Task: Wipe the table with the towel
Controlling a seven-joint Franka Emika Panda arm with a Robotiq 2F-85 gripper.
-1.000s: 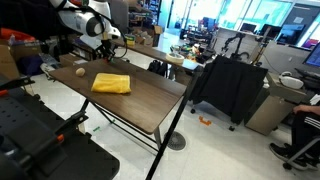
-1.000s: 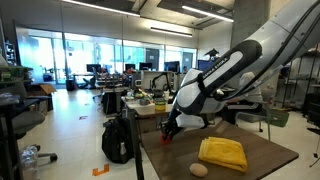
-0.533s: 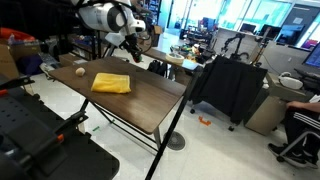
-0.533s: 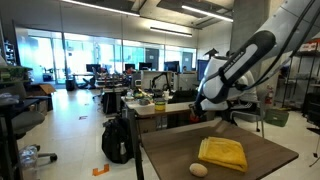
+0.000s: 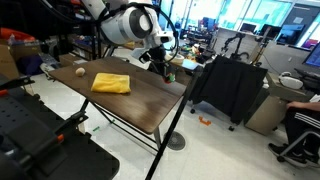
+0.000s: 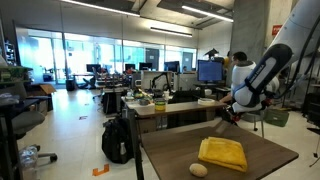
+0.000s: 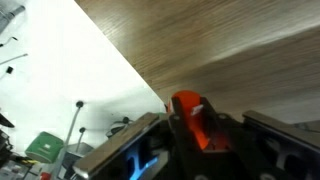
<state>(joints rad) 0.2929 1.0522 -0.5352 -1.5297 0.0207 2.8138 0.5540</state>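
Observation:
The small red-orange object hangs above the wood and would fall close to the table's edge if I opened now, so my gripper should keep holding the object while it lowers about 6 cm and moves back about 5 cm toward my base, and only then let go.
The yellow towel (image 5: 111, 84) lies folded on the dark brown table (image 5: 150, 103), also seen in an exterior view (image 6: 223, 153) on the table (image 6: 272, 148). My gripper (image 5: 160, 69) hangs over the table's far edge, well away from the towel; it also shows in an exterior view (image 6: 228, 117). In the wrist view the gripper (image 7: 196, 128) is shut on a small red-orange object (image 7: 190, 112), above the wood-grain table (image 7: 230, 50) near its edge.
A small beige ball (image 5: 77, 71) sits on the table beside the towel, also visible in an exterior view (image 6: 198, 170). A black-draped stand (image 5: 225, 90) and cluttered desks stand beyond the table. A backpack (image 6: 118, 140) sits on the floor. A seated person (image 5: 300, 125) is further off.
The arm has swung along the table's far side, away from the ball end toward the other edge, carrying the red-orange object. The towel and ball have not moved.

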